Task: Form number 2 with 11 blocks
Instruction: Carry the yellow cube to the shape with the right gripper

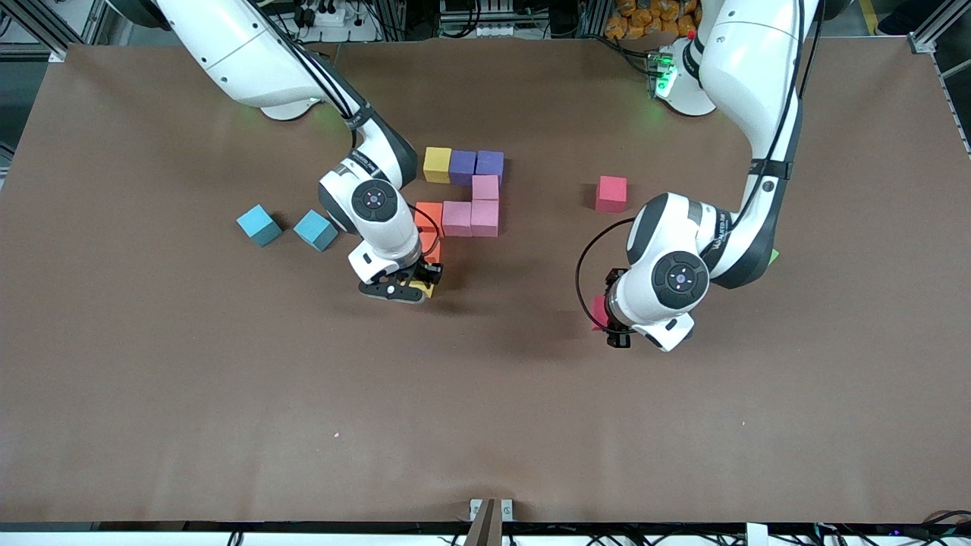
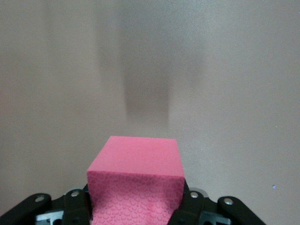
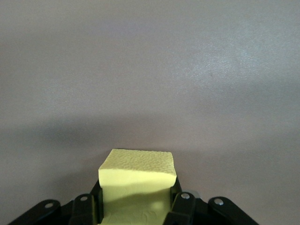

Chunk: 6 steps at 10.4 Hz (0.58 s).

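My right gripper holds the yellow cube [image 1: 423,290] [image 3: 137,187] with its bottom on the tabletop beside the orange cubes. It will release the cube, as the cube would stand.
Part of the number 2 lies mid-table: a yellow cube [image 1: 437,164] and two purple cubes [image 1: 462,167] in a row, three pink cubes [image 1: 484,218] below, then two orange cubes [image 1: 428,217], the nearer one partly hidden by the right arm. My right gripper [image 1: 421,287] [image 3: 136,204] is shut on a yellow cube [image 1: 428,289] [image 3: 137,180], low, just nearer the camera than the orange cubes. My left gripper [image 1: 608,318] [image 2: 135,208] is shut on a pink-red cube [image 1: 598,311] [image 2: 136,180] over bare table. A red cube [image 1: 611,193] lies alone. A green sliver [image 1: 773,256] peeks from under the left arm.
Two light blue cubes [image 1: 259,225] [image 1: 315,230] lie toward the right arm's end of the table, beside the right arm's wrist. The brown table [image 1: 485,425] is bare nearer the camera. Both wrist views show only table past the held cubes.
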Tool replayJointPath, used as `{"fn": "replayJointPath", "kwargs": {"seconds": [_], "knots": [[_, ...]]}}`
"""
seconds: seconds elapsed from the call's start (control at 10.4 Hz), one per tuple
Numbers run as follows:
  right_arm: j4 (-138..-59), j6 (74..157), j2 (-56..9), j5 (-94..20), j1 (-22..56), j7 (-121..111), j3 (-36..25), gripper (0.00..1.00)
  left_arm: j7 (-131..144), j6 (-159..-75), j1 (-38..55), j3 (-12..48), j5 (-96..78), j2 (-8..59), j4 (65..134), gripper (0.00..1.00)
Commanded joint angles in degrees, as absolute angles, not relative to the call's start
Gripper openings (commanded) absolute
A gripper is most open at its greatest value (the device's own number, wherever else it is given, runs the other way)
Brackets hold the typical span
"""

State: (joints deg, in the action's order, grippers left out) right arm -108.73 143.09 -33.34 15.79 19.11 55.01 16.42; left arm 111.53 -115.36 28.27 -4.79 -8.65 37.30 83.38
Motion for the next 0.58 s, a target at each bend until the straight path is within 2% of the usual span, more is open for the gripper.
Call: {"fn": "replayJointPath", "kwargs": {"seconds": [0.0,0.48], "knots": [[-107.58,143.17,-34.19,16.79,20.04,55.81,16.08,0.30,113.81,-116.54,28.83,-5.10,-10.11,37.97,82.97,0.40],[-107.75,143.09,-34.28,19.85,20.57,54.15,16.00,0.33,113.55,-118.65,33.74,-5.10,-9.32,39.90,82.97,0.40]]}}
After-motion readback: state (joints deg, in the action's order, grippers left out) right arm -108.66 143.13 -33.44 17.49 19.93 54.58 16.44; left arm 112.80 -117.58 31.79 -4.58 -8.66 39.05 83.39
